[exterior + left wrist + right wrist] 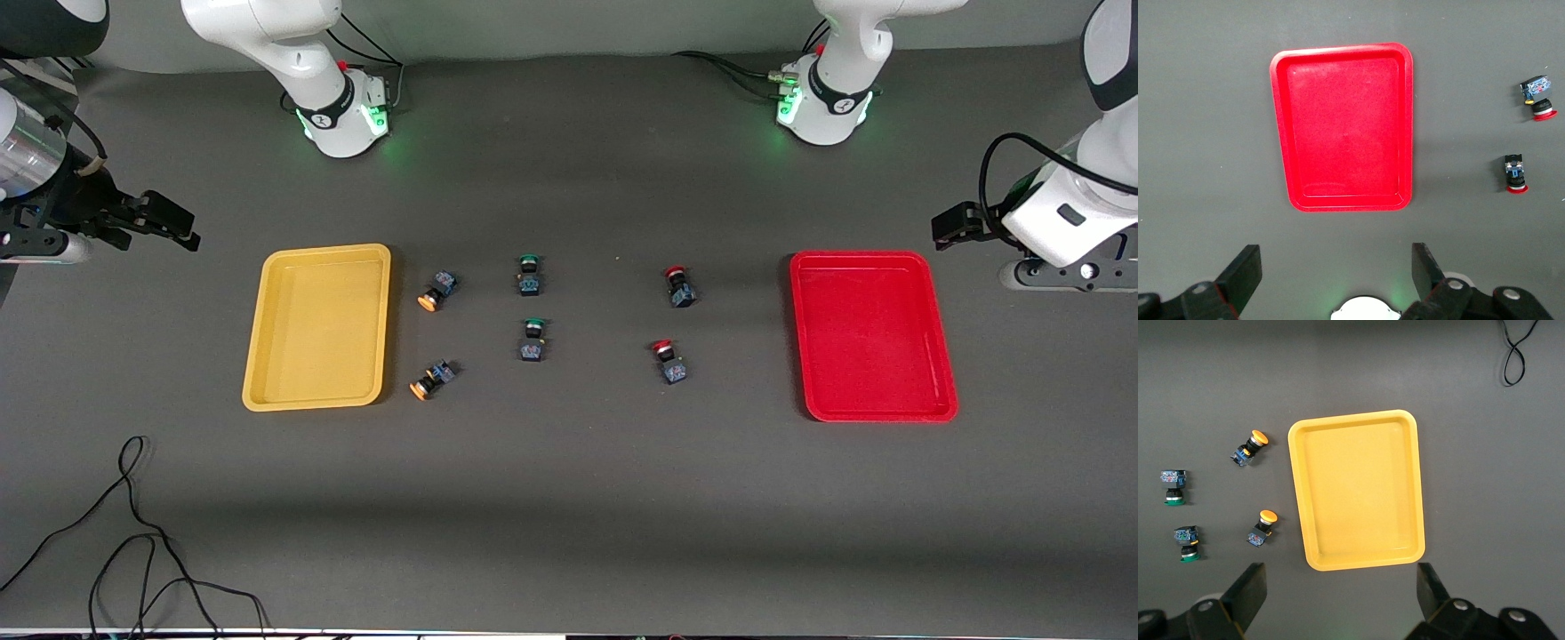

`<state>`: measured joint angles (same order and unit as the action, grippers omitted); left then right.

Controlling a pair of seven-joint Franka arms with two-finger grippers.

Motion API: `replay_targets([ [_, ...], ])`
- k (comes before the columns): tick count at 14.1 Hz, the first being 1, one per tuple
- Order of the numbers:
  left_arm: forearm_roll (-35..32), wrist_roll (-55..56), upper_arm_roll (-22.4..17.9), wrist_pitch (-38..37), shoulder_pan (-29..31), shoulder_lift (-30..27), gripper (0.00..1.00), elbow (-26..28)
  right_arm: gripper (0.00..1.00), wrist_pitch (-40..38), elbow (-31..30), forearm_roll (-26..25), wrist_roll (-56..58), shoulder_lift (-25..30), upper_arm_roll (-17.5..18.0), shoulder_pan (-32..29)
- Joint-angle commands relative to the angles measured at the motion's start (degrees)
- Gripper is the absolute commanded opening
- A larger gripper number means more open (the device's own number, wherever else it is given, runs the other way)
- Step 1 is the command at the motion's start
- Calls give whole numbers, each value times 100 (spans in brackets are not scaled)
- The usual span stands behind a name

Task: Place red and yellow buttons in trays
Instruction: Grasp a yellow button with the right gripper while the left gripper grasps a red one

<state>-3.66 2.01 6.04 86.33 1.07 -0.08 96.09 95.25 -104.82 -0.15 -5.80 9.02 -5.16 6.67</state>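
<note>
A yellow-capped button needs to go in the yellow tray, so its blue-and-black body (444,284) (1257,535) is the part my right gripper should grab next.
The yellow tray (256,356) lies toward the right arm's end of the table and the red tray (800,338) toward the left arm's end, both empty. Two yellow-capped buttons (436,292) (431,379) lie beside the yellow tray (1358,490). Two red-capped buttons (679,286) (669,361) lie toward the red tray (1341,127). My right gripper (178,229) (1341,587) is open and empty, up over the table edge beside the yellow tray. My left gripper (942,229) (1336,267) is open and empty, up beside the red tray.
Two green-capped switches (529,274) (532,340) stand in the middle between the yellow and red buttons. A black cable (133,533) loops on the table near the front camera, at the right arm's end.
</note>
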Motion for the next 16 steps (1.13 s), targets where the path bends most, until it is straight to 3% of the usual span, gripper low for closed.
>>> replay_targets([
  [1, -65, 28, -85, 111, 7, -429, 100, 444, 100, -304, 155, -37, 132, -75, 24, -17],
  [6, -12, 19, -139, 33, -1, -467, 100, 499, 100, -410, 15, -20, -113, -128, 226, 36],
  [8, 14, 63, -112, -54, -54, -414, 100, 490, 100, -166, -406, 85, -1216, -154, 558, 54],
  [11, 207, 98, 80, -72, -229, -221, 100, 499, 100, 781, -1468, 286, -2508, -154, 1130, 54],
  [13, 269, 124, 151, 32, -536, 51, 100, 499, 100, 1825, -2329, 551, -3371, -189, 1647, 62],
  [16, 278, 1227, 151, 541, -1300, 691, 100, 516, 100, 2847, -2746, 569, -4479, -916, 2105, 158],
])
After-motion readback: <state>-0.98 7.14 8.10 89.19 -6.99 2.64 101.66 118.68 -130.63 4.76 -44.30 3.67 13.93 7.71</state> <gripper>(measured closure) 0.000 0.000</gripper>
